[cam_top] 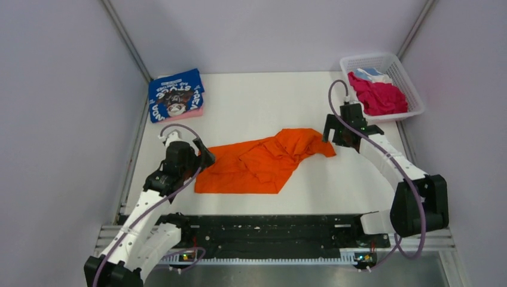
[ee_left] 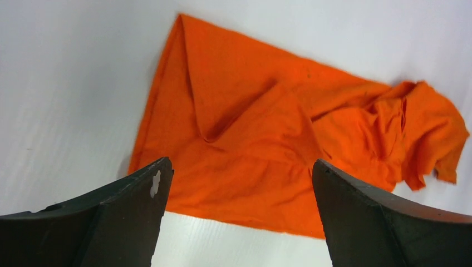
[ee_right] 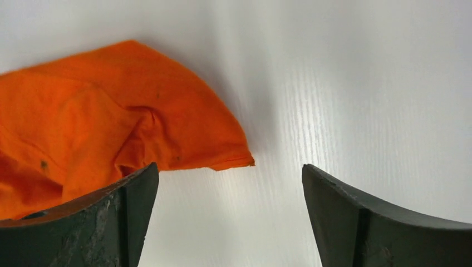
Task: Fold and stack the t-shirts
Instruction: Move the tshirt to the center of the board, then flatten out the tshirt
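The orange t-shirt's folded-over flap (cam_top: 257, 161) (ee_left: 269, 125) near the t-shirt's middle is the part my left gripper should pinch next, to open and spread the t-shirt flat for folding.
A crumpled orange t-shirt (cam_top: 263, 161) lies spread in the middle of the white table, also seen in the left wrist view as the orange t-shirt (ee_left: 267, 133) and in the right wrist view as the orange t-shirt (ee_right: 111, 122). My left gripper (cam_top: 206, 156) hangs open at the shirt's left edge, nothing between its fingers (ee_left: 128, 217). My right gripper (cam_top: 333, 133) stands open just past the shirt's right tip, its jaws empty over bare table. A folded blue printed t-shirt (cam_top: 175, 92) rests on a pink one (cam_top: 191, 113) at the back left.
A white lattice basket (cam_top: 402, 75) at the back right holds a magenta t-shirt (cam_top: 376, 95) and a light-blue one (cam_top: 372, 73). Grey walls close in both sides; a black rail (cam_top: 263, 230) runs along the near edge.
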